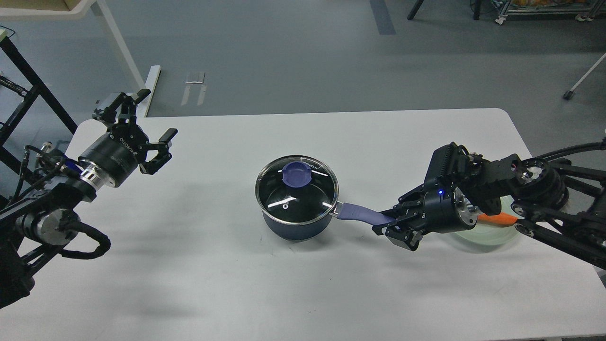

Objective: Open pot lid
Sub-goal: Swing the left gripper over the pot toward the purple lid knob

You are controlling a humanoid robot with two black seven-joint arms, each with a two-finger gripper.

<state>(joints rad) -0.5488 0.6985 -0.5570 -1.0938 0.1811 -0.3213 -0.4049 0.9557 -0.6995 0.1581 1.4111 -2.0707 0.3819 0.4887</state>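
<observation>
The lid is to be opened by its purple knob (pixel 297 173), which stands up narrow from the wide, smooth glass (pixel 294 204), so the left gripper will grab it there next.
A dark blue pot (pixel 296 222) stands at the middle of the white table (pixel 293 293). A glass lid (pixel 297 192) with a purple knob (pixel 297 173) sits on it. The pot's purple handle (pixel 362 214) points right. My right gripper (pixel 390 225) is shut on the end of that handle. My left gripper (pixel 144 128) is open and empty, raised over the table's far left, well apart from the pot.
A pale green plate (pixel 492 234) with an orange carrot (pixel 494 218) lies on the table under my right arm. A black frame (pixel 28 80) and a white table leg (pixel 120 52) stand beyond the left edge.
</observation>
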